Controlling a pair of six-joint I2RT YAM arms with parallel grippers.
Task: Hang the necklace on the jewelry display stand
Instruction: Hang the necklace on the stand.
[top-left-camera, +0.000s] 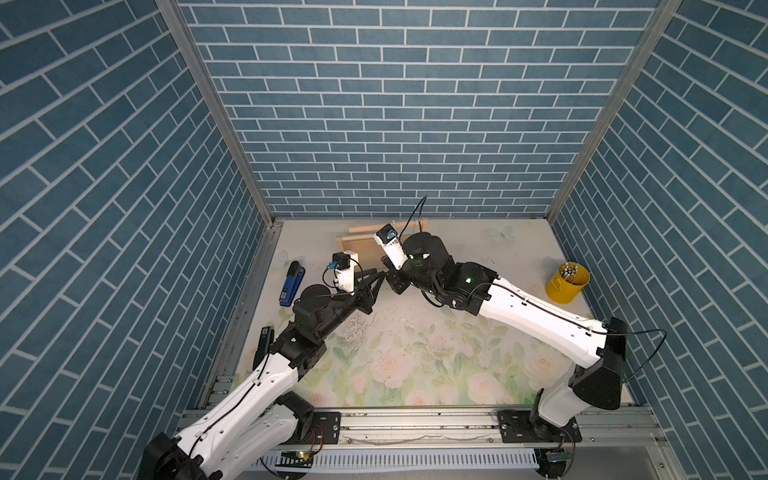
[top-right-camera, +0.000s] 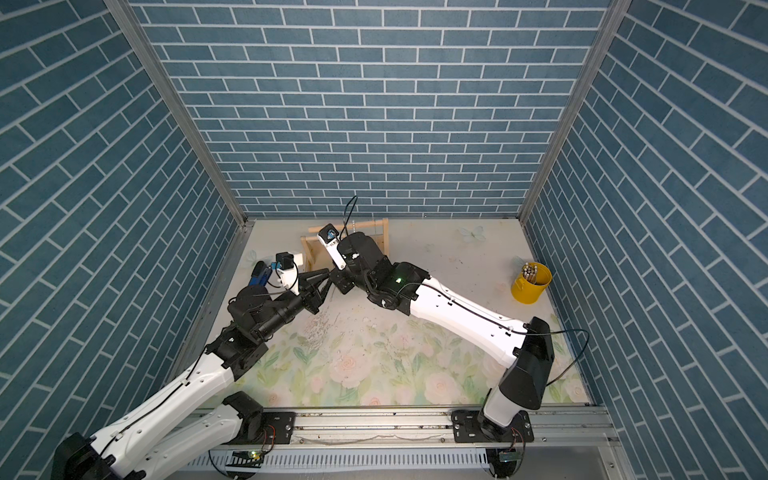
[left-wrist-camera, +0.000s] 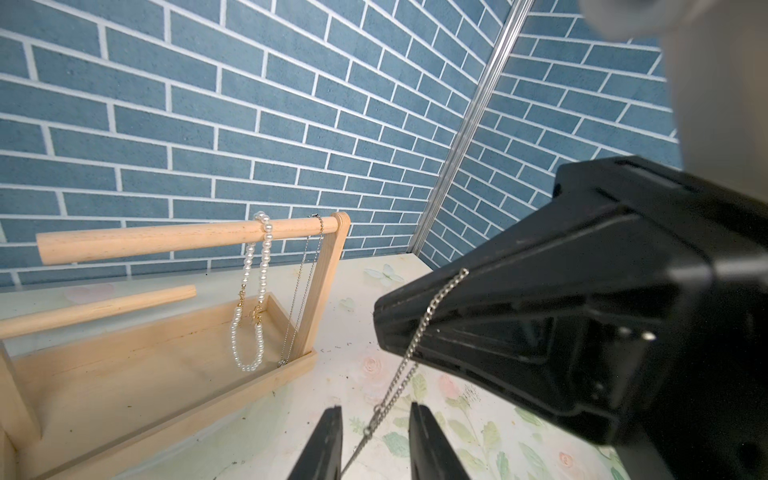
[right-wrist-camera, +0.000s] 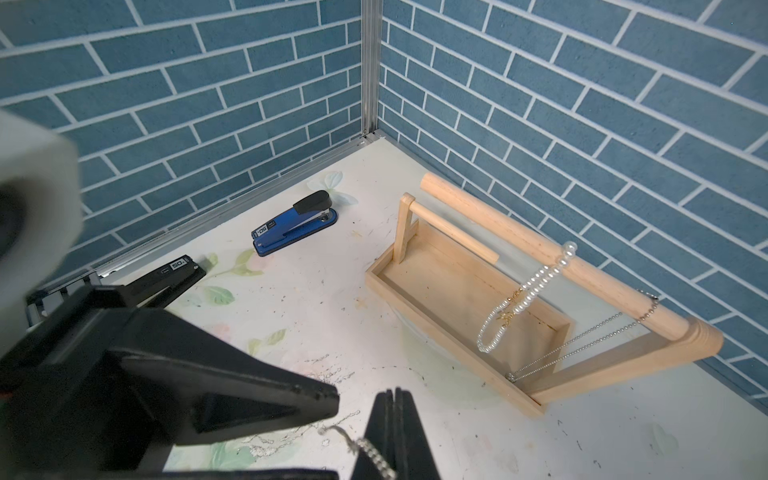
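Note:
I need to grab the necklace's chain with my left gripper next, away from the right gripper's fingers. Then the necklace's loop can be spread for hanging.
The jewelry display stand (left-wrist-camera: 166, 374) (right-wrist-camera: 436, 274) is pale wood and stands near the back wall; in both top views the arms partly hide it (top-left-camera: 353, 239) (top-right-camera: 316, 249). The necklace (left-wrist-camera: 401, 372) (right-wrist-camera: 370, 451) is a thin silver chain. My right gripper (right-wrist-camera: 395, 392) (top-left-camera: 392, 282) is shut on it above the table, in front of the stand. The chain hangs from that gripper's tip and passes between the parted fingers of my left gripper (left-wrist-camera: 374, 411) (top-left-camera: 380, 276), which is open, tip to tip with the right one.
A pearl strand (left-wrist-camera: 253, 299) and a fine ball chain (left-wrist-camera: 303, 286) hang on the stand's top bar. A blue stapler (right-wrist-camera: 295, 226) and a black stapler (right-wrist-camera: 174, 274) lie by the left wall. A yellow cup (top-left-camera: 567, 282) stands at the right.

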